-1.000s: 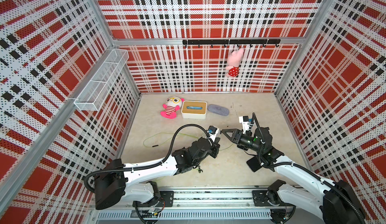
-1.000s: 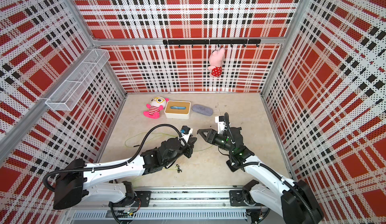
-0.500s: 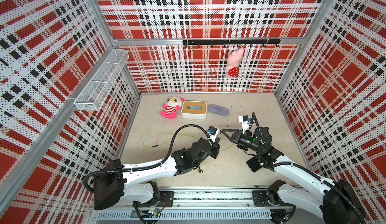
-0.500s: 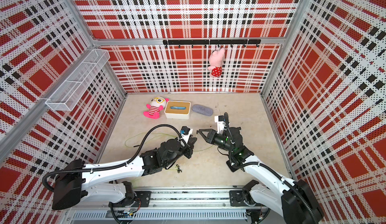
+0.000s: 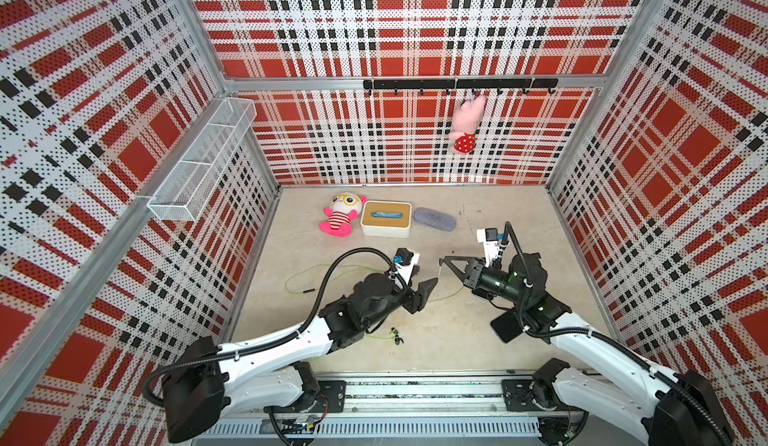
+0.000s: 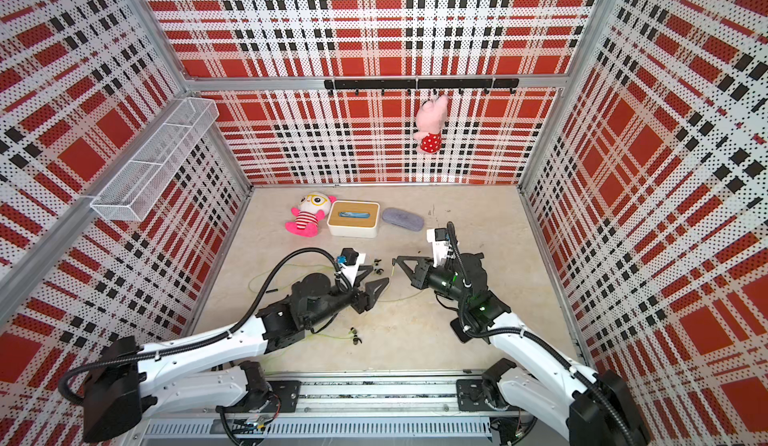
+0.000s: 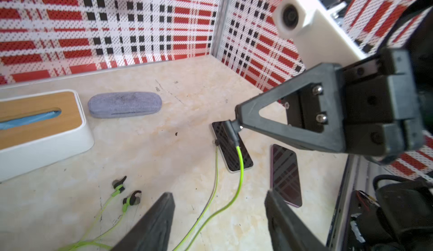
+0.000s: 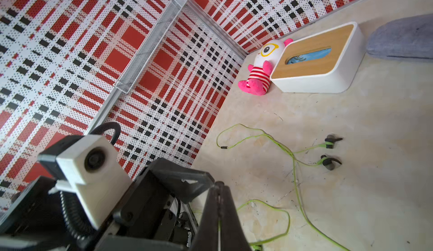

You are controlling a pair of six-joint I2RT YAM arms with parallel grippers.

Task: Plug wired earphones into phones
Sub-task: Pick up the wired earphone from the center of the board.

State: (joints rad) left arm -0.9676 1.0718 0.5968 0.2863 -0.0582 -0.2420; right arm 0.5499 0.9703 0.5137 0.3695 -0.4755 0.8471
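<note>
Next, my left gripper grabs the black plug [image 7: 230,129] by its cable end, so the plug's tip is free to plug into the phone.
My right gripper [image 7: 236,118] is shut on the black plug [image 7: 230,129] of one set of wired earphones, held above the floor. Its yellow-green cable [image 7: 240,163] hangs down and runs between the fingers of my left gripper [image 7: 219,193], which is open and touches nothing. In both top views the two grippers [image 5: 426,276] [image 5: 441,261] face each other mid-floor. Two black phones [image 7: 232,149] [image 7: 285,175] lie side by side below the right gripper; one phone [image 5: 505,325] shows beside the right arm. A second earphone set lies loose with its plug [image 8: 223,147] and earbuds [image 8: 330,142].
At the back stand a white box with wooden lid [image 5: 385,224], a grey oval case [image 5: 434,219] and a pink plush toy [image 5: 340,215]. Another pair of earbuds [image 5: 395,335] lies by the left arm. A wire basket [image 5: 199,165] hangs on the left wall.
My left gripper has opened and let go of the cable. My right gripper has closed fully on the plug. My left arm has drawn back to the left; my right arm has stayed nearly in place.
</note>
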